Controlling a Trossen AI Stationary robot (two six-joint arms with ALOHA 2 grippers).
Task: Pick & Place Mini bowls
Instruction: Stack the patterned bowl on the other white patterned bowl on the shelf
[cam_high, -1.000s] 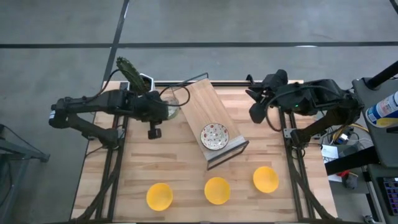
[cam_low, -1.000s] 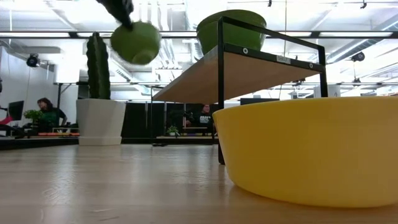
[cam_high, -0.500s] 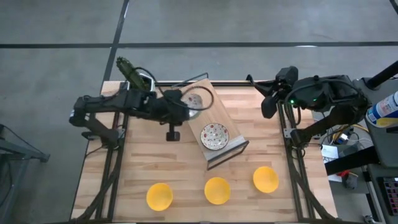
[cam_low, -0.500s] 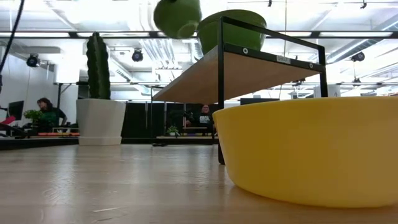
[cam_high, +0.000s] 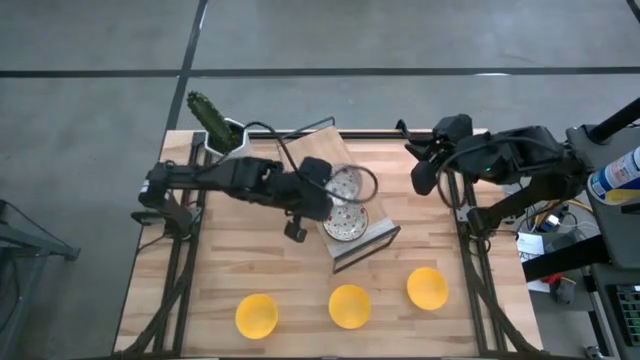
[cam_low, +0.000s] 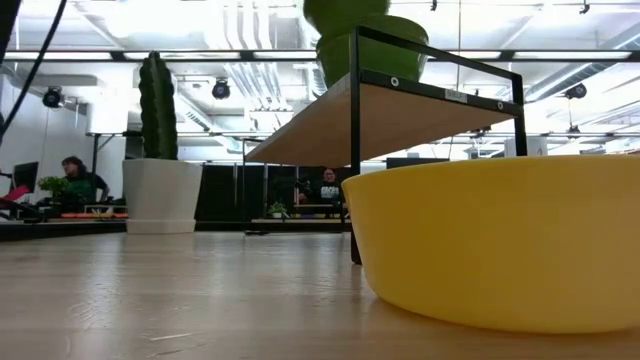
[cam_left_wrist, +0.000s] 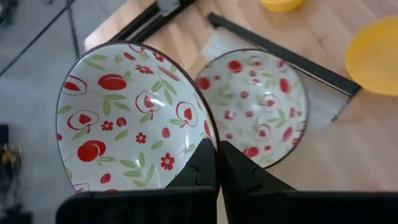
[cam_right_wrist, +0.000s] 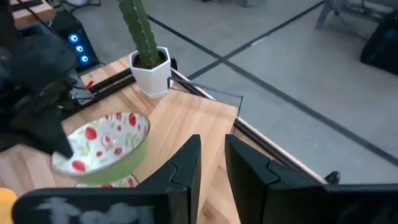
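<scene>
The white bowl (cam_high: 346, 182) hangs with its base off toward the shelf bowl's far side, so my left gripper should hold it, move it about 4 cm across, over the shelf bowl, and lower it about 8 cm until it nests there, and only then let go.
My left gripper (cam_high: 325, 190) reaches over a wooden shelf (cam_high: 322, 150) and is shut on a white bowl with a red-patterned inside (cam_high: 346, 183). In the low view that bowl is green outside (cam_low: 345, 12). It hangs just above a second such bowl (cam_high: 346, 222), which rests on its base on the shelf top. Three yellow bowls (cam_high: 256, 315), (cam_high: 348, 306), (cam_high: 427, 288) sit on the table along its near edge. No third white bowl is in view. My right gripper (cam_high: 418, 176) waits open at the table's far right. My left gripper pinches the held bowl's rim (cam_left_wrist: 208, 142), one finger inside the bowl and one outside. The fingers (cam_left_wrist: 202, 168) come from the table's left, slanting down. The bowl is lifted clear, roughly level with its opening up, over the bowl on the shelf (cam_left_wrist: 258, 106).
A cactus in a white hexagonal pot (cam_high: 215, 122) stands at the far left corner. The shelf's black metal frame (cam_low: 355, 150) rises from the table middle. One yellow bowl (cam_low: 500, 240) fills the low view's near right. People sit in the room behind.
My left gripper has carried the white bowl from beside the cactus toward the table's right and slightly toward the near edge. It has passed over the shelf's far end and now holds the bowl above the one resting there. It has stayed shut on the rim.
</scene>
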